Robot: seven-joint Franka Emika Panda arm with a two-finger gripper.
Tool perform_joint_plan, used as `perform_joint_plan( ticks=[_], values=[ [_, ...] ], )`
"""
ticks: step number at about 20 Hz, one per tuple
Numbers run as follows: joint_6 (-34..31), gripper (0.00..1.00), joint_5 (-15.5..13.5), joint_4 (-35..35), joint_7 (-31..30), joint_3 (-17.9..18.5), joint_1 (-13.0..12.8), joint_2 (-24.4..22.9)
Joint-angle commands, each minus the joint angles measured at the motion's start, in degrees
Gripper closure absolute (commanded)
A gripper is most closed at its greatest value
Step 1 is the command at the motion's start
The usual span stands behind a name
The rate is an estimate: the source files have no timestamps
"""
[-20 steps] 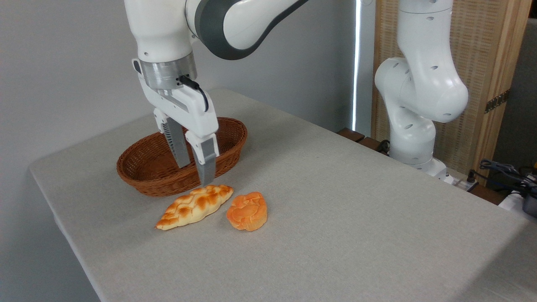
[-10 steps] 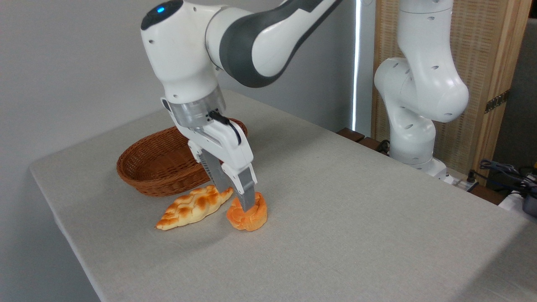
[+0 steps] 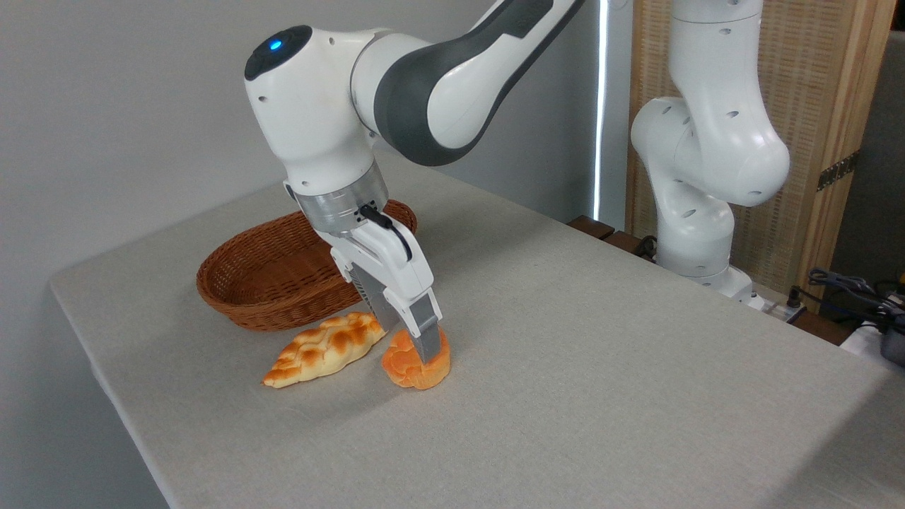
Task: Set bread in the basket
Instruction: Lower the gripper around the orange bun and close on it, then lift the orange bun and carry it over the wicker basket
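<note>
The gripper picks up the small orange bun by its thick round sides next, to put the bun into the basket (image 3: 258,279).
The bread (image 3: 409,369), a small thick orange bun, lies on the table just right of the basket's front. My gripper (image 3: 409,343) is down over it and open. The near finger (image 3: 427,338) stands in front of the bun's top and the far finger sits behind its left side, so the fingers straddle it. The basket (image 3: 258,279), oval brown wicker with nothing in it, stands behind and to the left.
A long golden braided loaf (image 3: 322,350) lies just left of the bun, close to the far finger. The arm's white base (image 3: 696,212) rises at the table's back right. Cables (image 3: 855,290) lie at the far right, and the grey table (image 3: 601,367) stretches right and forward.
The gripper moved from in front of the basket, rightward and down, to the orange bun, then dropped a little lower around it. The bun and the loaf have not moved.
</note>
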Motion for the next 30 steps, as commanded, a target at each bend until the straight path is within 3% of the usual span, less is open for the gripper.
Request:
perform_joint_plan(
  ticks=[1, 15, 20, 21, 30],
  values=[
    [0.13, 0.00, 0.70, -0.26, 0.82, 0.24, -0.35, 0.87],
    [1.18, 0.01, 0.87, -0.18, 2.14, 0.15, -0.44, 3.07],
    [1.18, 0.54, 0.79, -0.18, 3.72, 0.06, -0.36, 3.07],
    [1.09, 0.59, 0.79, -0.18, 3.98, 0.06, -0.35, 3.07],
    [1.09, 0.61, 0.70, 0.00, 3.99, 0.06, -0.44, 2.90]
  ],
)
